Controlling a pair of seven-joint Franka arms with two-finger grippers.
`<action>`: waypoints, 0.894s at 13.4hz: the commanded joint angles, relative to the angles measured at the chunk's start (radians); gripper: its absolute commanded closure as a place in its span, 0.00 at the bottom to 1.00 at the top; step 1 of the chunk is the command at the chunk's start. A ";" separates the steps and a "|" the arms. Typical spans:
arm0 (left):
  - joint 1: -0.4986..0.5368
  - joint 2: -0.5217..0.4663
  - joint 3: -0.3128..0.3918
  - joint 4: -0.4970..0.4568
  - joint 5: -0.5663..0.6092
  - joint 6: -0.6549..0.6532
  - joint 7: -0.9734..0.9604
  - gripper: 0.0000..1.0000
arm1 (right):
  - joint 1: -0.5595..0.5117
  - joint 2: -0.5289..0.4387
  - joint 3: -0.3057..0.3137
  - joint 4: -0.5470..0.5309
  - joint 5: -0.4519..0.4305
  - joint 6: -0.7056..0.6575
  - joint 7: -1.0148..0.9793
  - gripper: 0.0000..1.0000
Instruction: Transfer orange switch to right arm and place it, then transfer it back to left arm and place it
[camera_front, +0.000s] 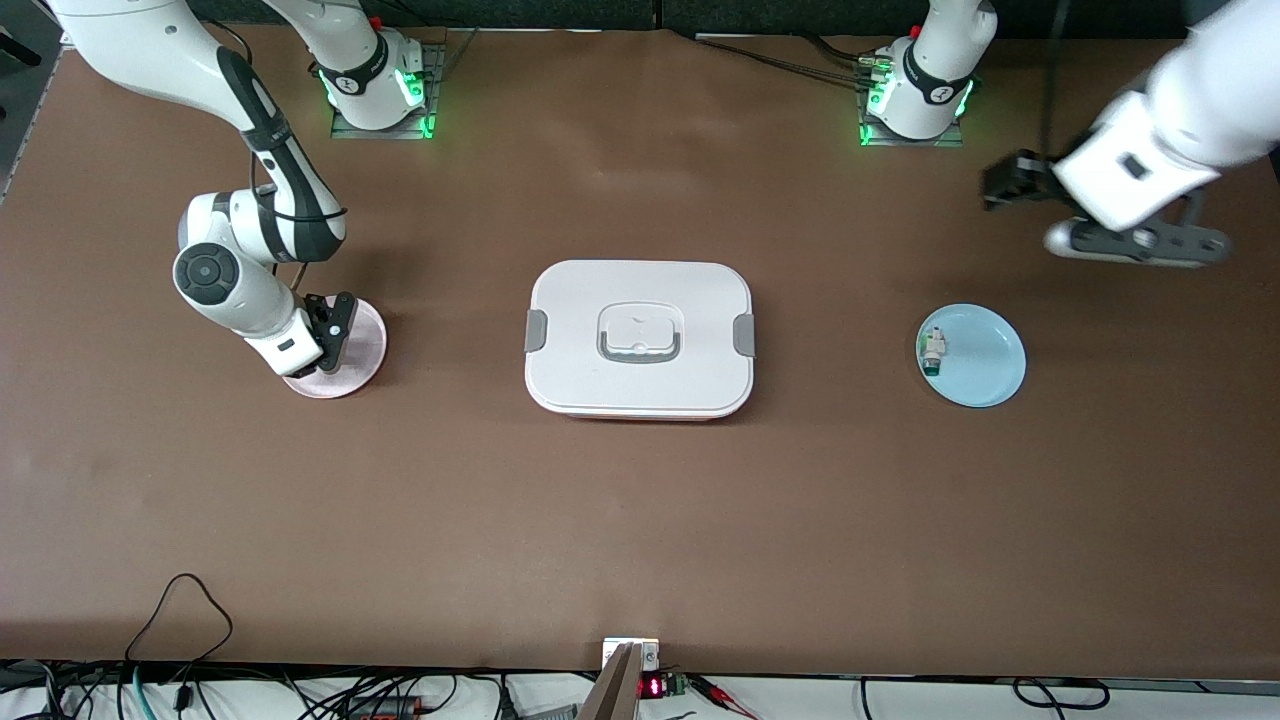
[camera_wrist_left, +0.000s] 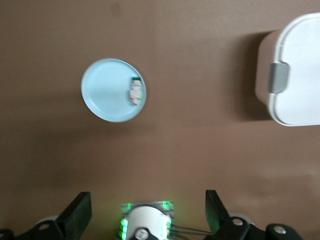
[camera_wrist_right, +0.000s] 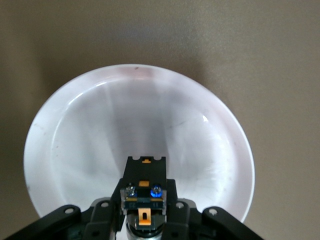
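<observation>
The orange switch sits low inside the pink plate's rim, so it is now time for my right gripper to release it.
My right gripper hangs low over the pale pink plate at the right arm's end of the table. In the right wrist view its jaws are shut on the orange switch, a small black part with orange tabs, just above the plate. The switch is hidden by the gripper in the front view. My left gripper is raised high over the left arm's end of the table, open and holding nothing. The white box stands in the middle of the table, between the two plates.
A light blue plate lies toward the left arm's end and carries a small white-and-green part, seen too in the left wrist view. The box's corner and grey clip show there. Cables lie along the table's near edge.
</observation>
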 joint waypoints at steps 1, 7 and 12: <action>-0.008 -0.034 0.065 -0.063 0.013 0.082 0.137 0.00 | -0.006 0.000 0.005 -0.012 -0.015 0.021 0.002 0.70; 0.023 -0.152 0.061 -0.215 0.009 0.211 0.122 0.00 | -0.006 -0.079 0.007 -0.007 -0.005 -0.066 0.202 0.00; 0.028 -0.136 0.059 -0.168 -0.048 0.131 -0.033 0.00 | -0.006 -0.150 0.070 0.139 0.043 -0.256 0.621 0.00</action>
